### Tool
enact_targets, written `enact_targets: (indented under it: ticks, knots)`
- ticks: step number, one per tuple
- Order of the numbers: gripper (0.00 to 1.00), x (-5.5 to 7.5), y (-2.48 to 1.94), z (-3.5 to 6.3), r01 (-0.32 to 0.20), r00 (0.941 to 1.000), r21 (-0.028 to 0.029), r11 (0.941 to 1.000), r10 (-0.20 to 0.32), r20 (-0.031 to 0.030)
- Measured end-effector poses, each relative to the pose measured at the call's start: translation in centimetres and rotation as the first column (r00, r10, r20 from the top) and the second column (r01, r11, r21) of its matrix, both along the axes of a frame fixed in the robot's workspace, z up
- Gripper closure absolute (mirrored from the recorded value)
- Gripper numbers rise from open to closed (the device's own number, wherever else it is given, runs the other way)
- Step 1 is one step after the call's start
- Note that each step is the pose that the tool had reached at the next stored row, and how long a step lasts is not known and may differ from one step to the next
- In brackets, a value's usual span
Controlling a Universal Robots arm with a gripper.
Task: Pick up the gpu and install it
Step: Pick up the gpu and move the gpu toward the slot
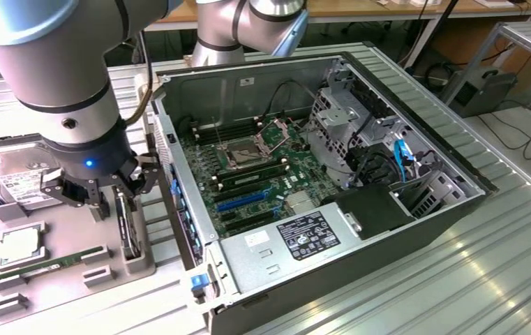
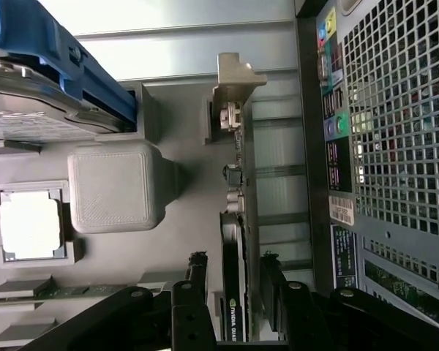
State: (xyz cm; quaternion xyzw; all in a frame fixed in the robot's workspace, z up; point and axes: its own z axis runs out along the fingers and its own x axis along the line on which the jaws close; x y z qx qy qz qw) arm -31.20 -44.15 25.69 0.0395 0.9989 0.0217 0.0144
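Observation:
The GPU's silvery bracket (image 2: 235,79) has to stay free to fit into the computer case, so the robot's gripper next needs to grab the GPU by its NVIDIA-labelled edge (image 2: 234,311).
The gpu (image 1: 126,225) stands on edge in a slot of the grey holder plate (image 1: 65,289), just to the exterior view's left of the open computer case (image 1: 432,209). It is a thin black card, and the wrist view shows it edge-on (image 2: 235,234) with its silvery bracket (image 2: 231,91) at the far end. My gripper (image 1: 119,200) hangs right over the card and is open. One finger (image 2: 198,272) is on each side of the card, with a small gap to it (image 2: 233,276).
On the holder plate lie a hard drive (image 1: 9,174), a CPU (image 1: 20,244) and a green RAM stick (image 1: 37,269). The motherboard (image 1: 256,167) lies exposed inside the case. The case's perforated rear panel (image 2: 399,131) stands close beside the card.

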Motion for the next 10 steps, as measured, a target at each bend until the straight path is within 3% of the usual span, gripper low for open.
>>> enact_targets:
  ticks: [4, 6, 8, 10]
  knots:
    - [0.58, 0.07, 0.00, -0.69, 0.010, 0.9999, 0.0019, 0.9999, -0.010, 0.0001]
    - [0.58, 0.08, -0.01, -0.84, 0.017, 0.9999, 0.0083, 0.9998, -0.017, -0.0002]
    - [0.58, 0.08, 0.00, -0.89, 0.023, 0.9997, 0.0192, 0.9996, -0.023, -0.0003]
    - [0.58, 0.08, 0.01, -0.92, 0.025, 0.9997, 0.0213, 0.9995, -0.025, -0.0001]
